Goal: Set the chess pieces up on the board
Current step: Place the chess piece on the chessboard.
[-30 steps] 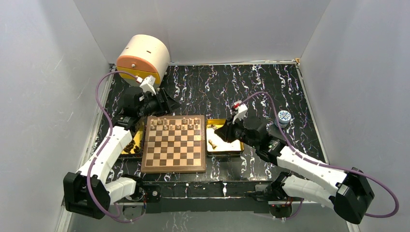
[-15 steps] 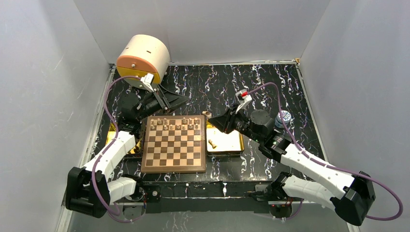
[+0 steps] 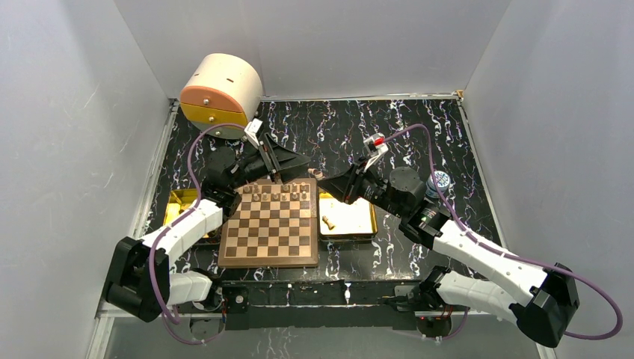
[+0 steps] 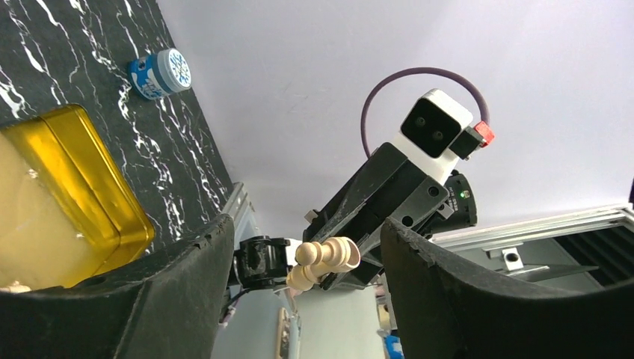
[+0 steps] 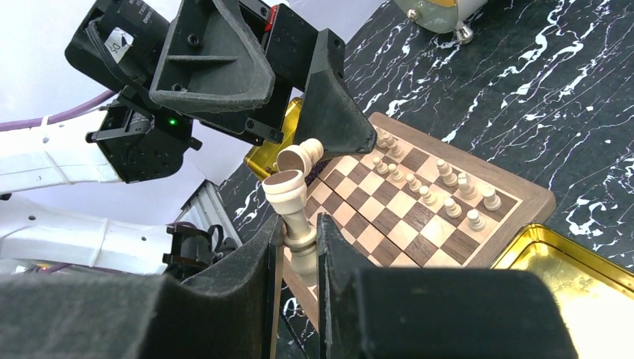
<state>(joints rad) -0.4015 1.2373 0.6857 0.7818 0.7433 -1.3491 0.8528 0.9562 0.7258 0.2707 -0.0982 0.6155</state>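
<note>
The small pawn's base needs to stay free so I can set it upright on the board [image 3: 269, 235], so my left gripper will next grab the pawn by its head [image 3: 312, 171].
The board [image 3: 269, 235] lies between my arms, with tan chess pieces [image 3: 273, 196] on its two far rows; they also show in the right wrist view [image 5: 441, 196]. My right gripper [image 5: 299, 224] is shut on a tall tan piece [image 5: 288, 196], base up, held above the board's far right corner [image 3: 321, 179]. A small pawn [image 5: 300, 155] sits against that piece's base; I cannot tell what holds it. My left gripper [image 3: 295, 164] is open, its jaws on either side of both pieces [image 4: 329, 253].
A gold tray [image 3: 362, 224] right of the board holds one piece [image 3: 327, 222]. Another gold tray [image 3: 179, 206] lies left of the board. A cream and orange drawer unit [image 3: 220, 93] stands at the far left. A blue-lidded jar [image 3: 439, 179] stands at the right.
My right gripper has lifted a piece from the right tray to the board's far right corner. My left gripper has swung right along the board's far edge to meet it.
</note>
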